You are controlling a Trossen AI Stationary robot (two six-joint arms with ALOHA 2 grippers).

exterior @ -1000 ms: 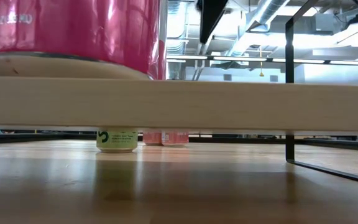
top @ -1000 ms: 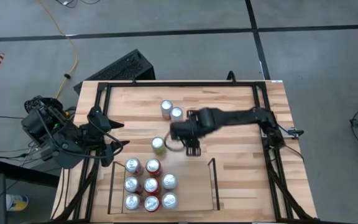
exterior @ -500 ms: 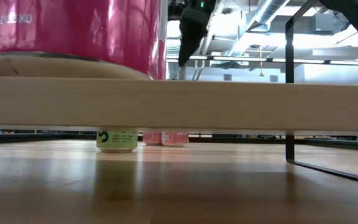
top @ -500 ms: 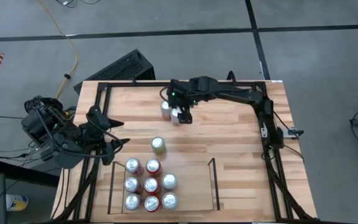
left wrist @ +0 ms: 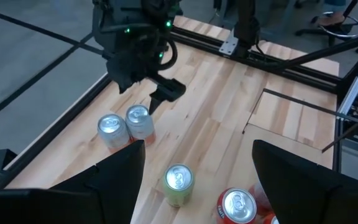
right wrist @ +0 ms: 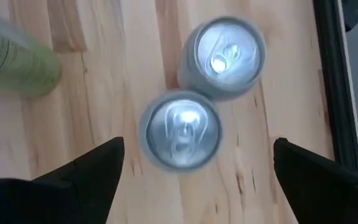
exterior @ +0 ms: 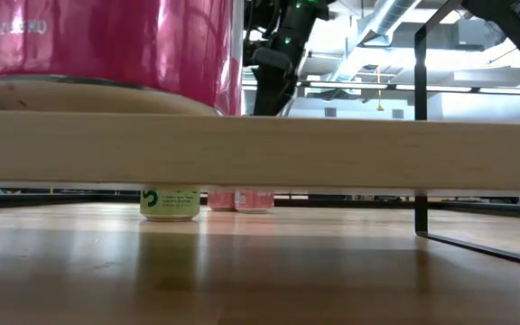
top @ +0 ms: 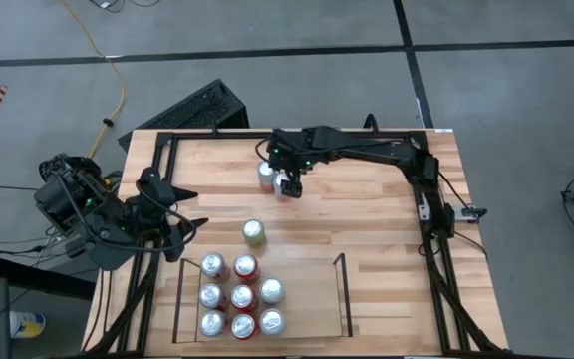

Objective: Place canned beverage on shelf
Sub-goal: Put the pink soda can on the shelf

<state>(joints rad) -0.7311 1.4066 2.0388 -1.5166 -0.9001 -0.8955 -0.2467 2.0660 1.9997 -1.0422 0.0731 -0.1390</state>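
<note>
My right gripper needs to go lower before it closes on the can. Its fingers are still above the nearer can's silver lid in the right wrist view.
Two silver-topped pink cans stand upright side by side near the table's far edge. My right gripper hovers above the nearer one, open, fingers pointing down on either side of it without touching; it also shows in the low view. A green can stands alone mid-table. The shelf at the near edge holds several upright cans on its left half. My left gripper is open and empty at the table's left edge.
The black metal frame runs around the tabletop, its far rail close behind the two cans. The shelf's right half is bare wood. In the low view a big pink can on the shelf plank blocks much of the view.
My right gripper has gone from beside the green can at mid-table toward the far edge, to above the two pink cans, and then come down a little over them. The cans have not moved.
</note>
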